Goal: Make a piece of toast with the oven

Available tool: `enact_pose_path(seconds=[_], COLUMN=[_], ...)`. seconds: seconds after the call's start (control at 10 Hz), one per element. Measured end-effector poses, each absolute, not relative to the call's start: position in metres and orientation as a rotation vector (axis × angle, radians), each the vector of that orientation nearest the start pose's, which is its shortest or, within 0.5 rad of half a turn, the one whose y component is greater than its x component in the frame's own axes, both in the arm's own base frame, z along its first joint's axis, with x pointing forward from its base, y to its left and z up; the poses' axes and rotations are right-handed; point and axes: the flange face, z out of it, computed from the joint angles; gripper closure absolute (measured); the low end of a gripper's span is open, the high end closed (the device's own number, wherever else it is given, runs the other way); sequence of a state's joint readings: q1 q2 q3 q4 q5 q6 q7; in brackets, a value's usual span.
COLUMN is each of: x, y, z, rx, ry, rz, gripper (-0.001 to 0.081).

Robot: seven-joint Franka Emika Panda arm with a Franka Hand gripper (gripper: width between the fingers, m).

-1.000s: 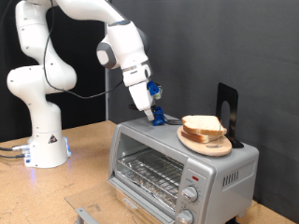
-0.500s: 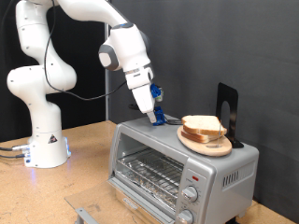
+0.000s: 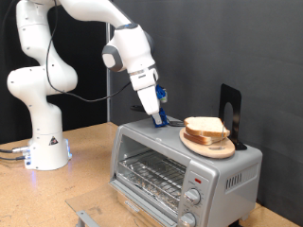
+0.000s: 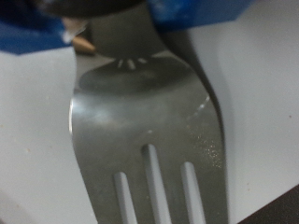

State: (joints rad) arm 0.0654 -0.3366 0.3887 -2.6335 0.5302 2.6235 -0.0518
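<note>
My gripper closes on the metal spatula's handle now, since in the wrist view blue fingers stand beside it, down at the oven's top, so closing would catch it.
Two slices of toast (image 3: pixel 204 126) lie on a round wooden plate (image 3: pixel 210 146) on top of the silver oven (image 3: pixel 161 156), towards the exterior view's right. The oven's glass door is open, with the wire rack (image 3: pixel 151 172) behind it and knobs (image 3: pixel 192 197) on its right panel. My gripper (image 3: pixel 162 120), with blue fingers, hangs just above the oven's top, to the left of the plate. In the wrist view a metal fork (image 4: pixel 149 121) fills the picture, its handle running up between the blue fingers (image 4: pixel 201 11), tines pointing away over a pale surface.
A black upright stand (image 3: pixel 229 113) is on the oven's top behind the plate. The arm's white base (image 3: pixel 45 147) stands on the wooden table (image 3: pixel 85 175) at the exterior view's left. A small grey metal piece (image 3: pixel 87 218) lies at the bottom edge.
The gripper has shifted slightly to the exterior view's right, closer to the plate with the toast. Toast, plate and oven have not moved.
</note>
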Motion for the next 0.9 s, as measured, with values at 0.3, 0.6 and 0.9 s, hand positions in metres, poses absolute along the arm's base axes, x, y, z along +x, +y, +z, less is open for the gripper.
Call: enact_pose_path(seconds=[0.3,0.6,0.9], x=[0.3947,0.3954,0.3951], y=[0.1765,0.1766,0.1778], z=[0.3786,0.3745,0.3753], rx=[-2.85,-2.847,-2.828], ry=[-0.116,-0.102,-0.077], rz=[-0.385,-0.368,-0.361], gripper=[0.0025,0.038,0.0409])
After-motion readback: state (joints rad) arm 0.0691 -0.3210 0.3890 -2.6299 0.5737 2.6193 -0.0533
